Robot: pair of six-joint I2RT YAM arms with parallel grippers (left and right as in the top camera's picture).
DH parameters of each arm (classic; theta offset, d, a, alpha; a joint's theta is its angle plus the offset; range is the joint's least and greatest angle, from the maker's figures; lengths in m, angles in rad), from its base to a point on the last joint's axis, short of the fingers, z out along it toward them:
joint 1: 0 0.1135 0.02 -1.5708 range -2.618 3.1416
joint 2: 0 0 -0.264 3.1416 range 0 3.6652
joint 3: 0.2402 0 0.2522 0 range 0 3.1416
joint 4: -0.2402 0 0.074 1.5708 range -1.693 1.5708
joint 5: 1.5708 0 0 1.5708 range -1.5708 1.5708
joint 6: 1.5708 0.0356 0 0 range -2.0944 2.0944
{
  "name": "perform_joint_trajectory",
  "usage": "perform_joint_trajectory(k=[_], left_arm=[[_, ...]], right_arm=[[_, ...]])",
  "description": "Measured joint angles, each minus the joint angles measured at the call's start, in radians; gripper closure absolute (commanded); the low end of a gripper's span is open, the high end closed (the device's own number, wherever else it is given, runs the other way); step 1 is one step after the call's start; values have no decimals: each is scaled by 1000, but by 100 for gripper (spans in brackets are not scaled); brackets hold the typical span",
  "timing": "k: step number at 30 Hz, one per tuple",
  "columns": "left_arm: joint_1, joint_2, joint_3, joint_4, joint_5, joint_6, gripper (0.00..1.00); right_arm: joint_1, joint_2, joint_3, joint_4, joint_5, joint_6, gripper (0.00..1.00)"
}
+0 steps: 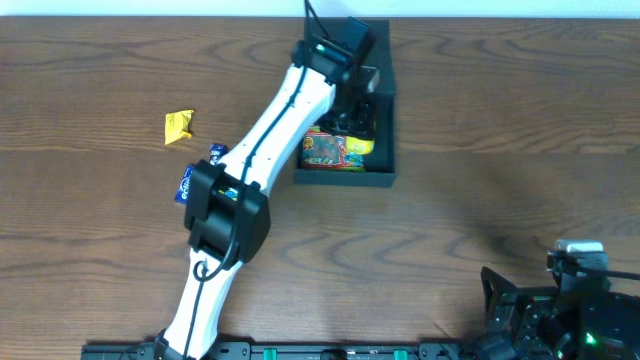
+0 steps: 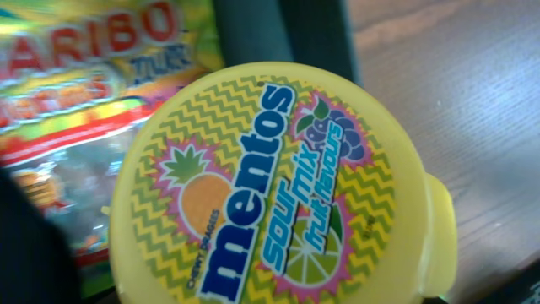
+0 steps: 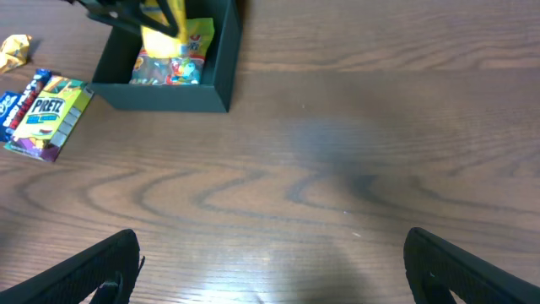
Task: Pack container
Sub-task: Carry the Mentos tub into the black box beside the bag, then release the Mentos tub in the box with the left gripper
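Note:
The tub [image 1: 360, 147] is over the Haribo bag and would fall onto it if I opened now. My left gripper needs to lower the tub about 6 cm and move it about 4 cm to the right, into the free part of the container beside the bag, before letting go.
The black container [image 1: 390, 100] stands at the back middle of the table; it also shows in the right wrist view [image 3: 160, 95]. A colourful Haribo bag [image 1: 325, 150] [image 2: 76, 76] [image 3: 173, 63] lies inside it. My left gripper [image 1: 355, 110] reaches down into the container and is shut on a yellow Mentos tub [image 2: 270, 186] [image 1: 360, 147] [image 3: 164, 21], held just above the Haribo bag. The tub fills the left wrist view and hides the fingers. My right gripper [image 3: 270, 253] is open and empty, high above the table at the front right [image 1: 545, 310].
A crumpled yellow wrapper [image 1: 179, 126] [image 3: 15, 51] lies at the left. A Pretz box [image 3: 51, 114] and blue packets [image 1: 185, 185] lie left of the container, partly under my left arm.

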Motion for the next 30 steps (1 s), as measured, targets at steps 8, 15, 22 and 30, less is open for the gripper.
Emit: perform_joint_trajectory(k=[8,15,22,30], left_arm=[[-32,37,2,17,27,1,95],[-31,60,2,50,69,1,95],[-31,141,5,44,127,1,94],[-27,145,7,48,138,1,5]], right_arm=[[0,0,0,0,0,0,1],[0,0,0,0,0,0,1],[0,0,0,0,0,0,1],[0,0,0,0,0,0,1]])
